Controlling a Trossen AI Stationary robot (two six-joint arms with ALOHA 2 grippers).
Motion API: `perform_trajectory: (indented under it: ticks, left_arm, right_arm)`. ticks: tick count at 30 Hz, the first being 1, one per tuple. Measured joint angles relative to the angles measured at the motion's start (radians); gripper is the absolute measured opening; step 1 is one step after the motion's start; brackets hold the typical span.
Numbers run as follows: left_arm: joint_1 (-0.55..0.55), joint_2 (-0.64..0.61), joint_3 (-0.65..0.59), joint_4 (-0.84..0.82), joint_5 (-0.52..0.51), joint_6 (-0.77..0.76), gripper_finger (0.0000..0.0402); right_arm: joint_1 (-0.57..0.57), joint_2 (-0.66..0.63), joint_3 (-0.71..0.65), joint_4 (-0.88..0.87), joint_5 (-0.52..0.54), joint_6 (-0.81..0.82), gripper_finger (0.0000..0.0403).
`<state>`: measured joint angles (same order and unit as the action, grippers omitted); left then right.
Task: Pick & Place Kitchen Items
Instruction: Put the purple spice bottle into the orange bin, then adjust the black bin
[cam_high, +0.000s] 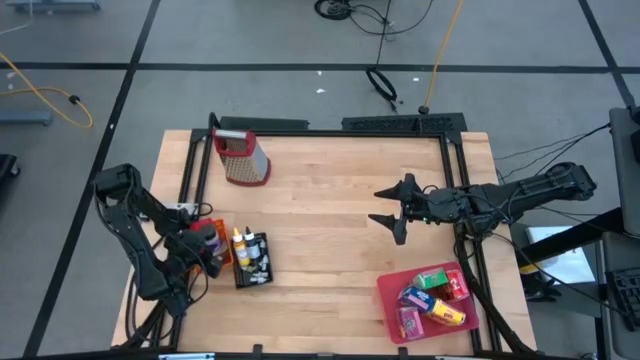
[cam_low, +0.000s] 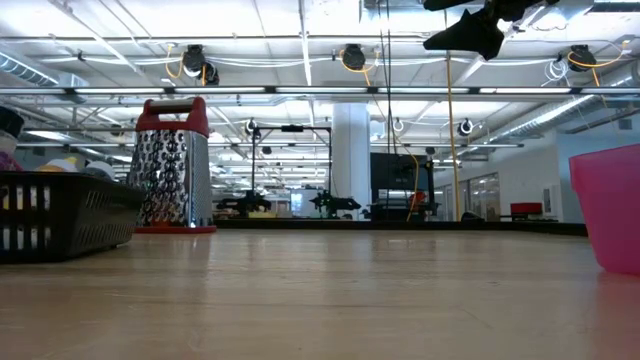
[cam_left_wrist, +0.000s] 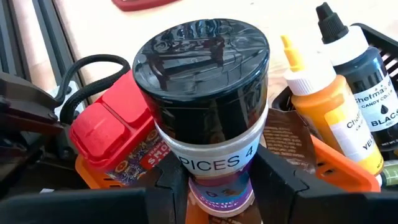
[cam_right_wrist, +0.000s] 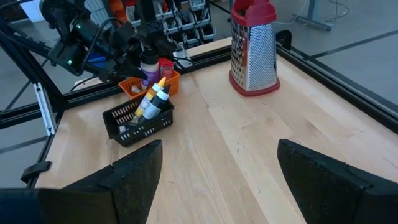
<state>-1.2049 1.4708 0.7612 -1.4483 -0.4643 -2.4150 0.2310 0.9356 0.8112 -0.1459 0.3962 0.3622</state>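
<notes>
The spice jar's purple band (cam_left_wrist: 222, 198) is inside the orange basket (cam_left_wrist: 342, 168), beside the red-lidded jar, so the left gripper needs to open.
A spice jar (cam_left_wrist: 208, 106) with a black lid and a white label stands between the fingers of my left gripper (cam_left_wrist: 221, 190), at the orange basket (cam_left_wrist: 348, 165) near the table's left edge. In the high view my left gripper (cam_high: 207, 247) shows at that basket. A red-lidded jar (cam_left_wrist: 109, 134) sits beside the spice jar. Yellow (cam_left_wrist: 323, 109) and black (cam_left_wrist: 367, 74) bottles stand in the black basket (cam_high: 252, 262). My right gripper (cam_high: 390, 212) hangs open above the table's right half, holding nothing. Coloured cartons (cam_high: 437, 297) lie in the pink bin (cam_high: 385, 290). My left gripper pinches the spice jar's lower body (cam_left_wrist: 221, 180), below the label, between its two fingers (cam_left_wrist: 165, 186). The fingers slant down from the table's left side. The jar stands roughly upright, lid up. The jar and fingers hide its base, so I cannot tell whether it rests in the orange basket.
A metal grater (cam_high: 243, 157) with a red top stands at the far left of the table. A dark frame (cam_high: 330, 128) runs along the table's edges. Bare wood lies between the baskets and the pink bin.
</notes>
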Motion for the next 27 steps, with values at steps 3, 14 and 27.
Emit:
perform_trajectory:
  ticks: [3,14,27]
  left_arm:
    - [0.0,0.0,0.0,0.0,-0.002,-0.004,0.0129]
    - [0.0,0.0,0.002,0.072,-0.056,0.043,0.0213]
    - [-0.022,0.0,0.033,0.151,-0.148,0.141,0.0293]
  right_arm:
    - [0.0,0.0,0.0,0.0,0.0,0.0,0.0308]
    - [0.0,0.0,-0.057,0.031,0.0,0.016,0.0309]
    - [0.0,0.0,-0.089,0.135,-0.003,-0.022,0.0308]
